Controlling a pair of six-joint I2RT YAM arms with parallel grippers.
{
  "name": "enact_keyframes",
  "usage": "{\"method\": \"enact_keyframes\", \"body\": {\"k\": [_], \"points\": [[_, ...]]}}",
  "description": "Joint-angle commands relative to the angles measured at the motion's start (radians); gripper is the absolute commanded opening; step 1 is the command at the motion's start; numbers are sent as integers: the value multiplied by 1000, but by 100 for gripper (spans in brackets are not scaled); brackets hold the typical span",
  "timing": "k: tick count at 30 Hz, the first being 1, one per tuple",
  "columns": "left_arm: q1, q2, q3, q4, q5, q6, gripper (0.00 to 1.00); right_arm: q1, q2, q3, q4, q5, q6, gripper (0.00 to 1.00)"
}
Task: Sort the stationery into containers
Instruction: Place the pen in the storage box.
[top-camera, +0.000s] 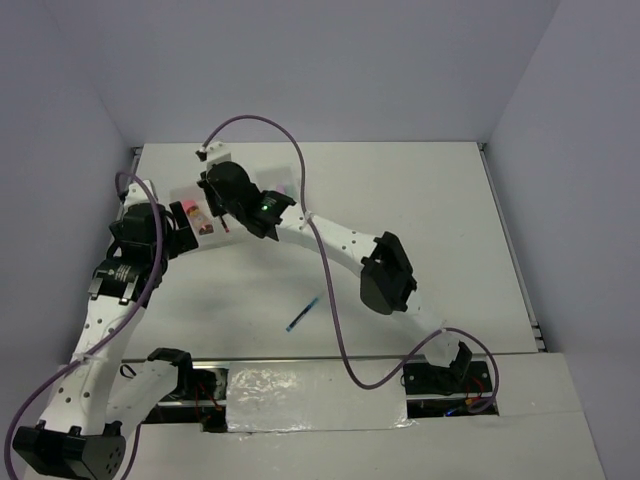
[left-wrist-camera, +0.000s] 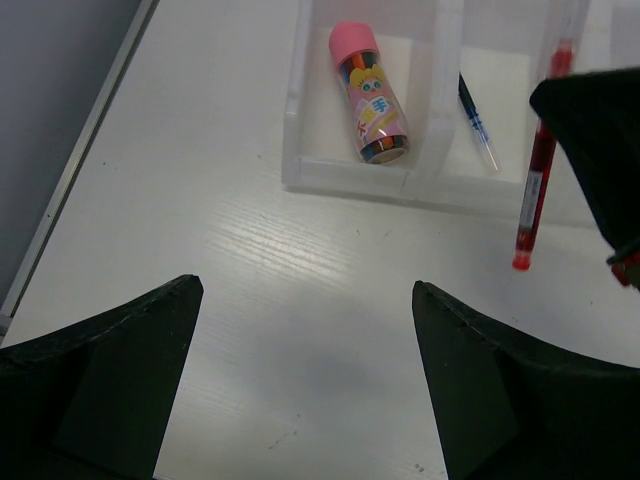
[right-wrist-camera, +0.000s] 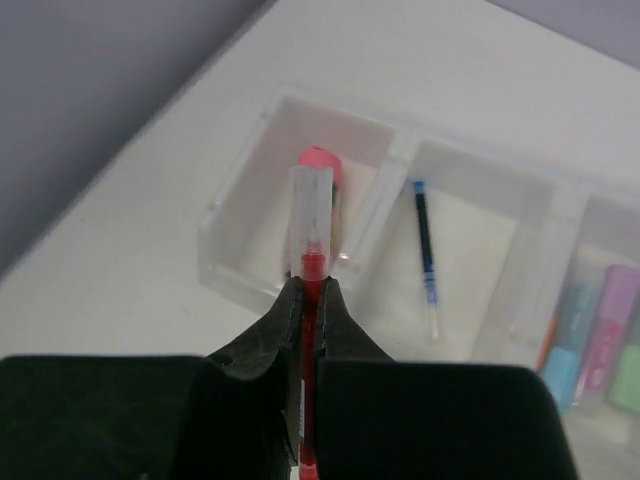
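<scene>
My right gripper should keep the red pen and first move it about 8 cm outward and about 5 cm down, over the tray's middle section, since opening now over the tray's near side would drop it short.
The white tray holds a pink-capped jar in its left compartment, a blue pen in the middle one, and several highlighters in the right one. My right gripper is shut on a red pen and holds it above the tray's near wall, by the left and middle compartments. My left gripper is open and empty over bare table just in front of the tray's left end. A second blue pen lies on the table nearer the arm bases.
The tray sits at the back left, close to the table's left edge and the wall. My right arm arches across the middle of the table. A purple cable hangs along it.
</scene>
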Motion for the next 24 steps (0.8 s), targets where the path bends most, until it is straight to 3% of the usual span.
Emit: {"method": "enact_keyframes", "body": {"k": [1, 6, 13, 24], "points": [[-4, -23, 10, 18, -11, -9, 99, -48, 66, 77, -36, -50, -344, 0], [-4, -15, 11, 26, 9, -4, 99, -106, 25, -9, 102, -109, -415, 0], [-4, 3, 7, 38, 67, 10, 99, -129, 115, 110, 116, -211, -480, 0], [-4, 9, 5, 44, 101, 17, 99, -131, 149, 63, 263, -149, -429, 4]]}}
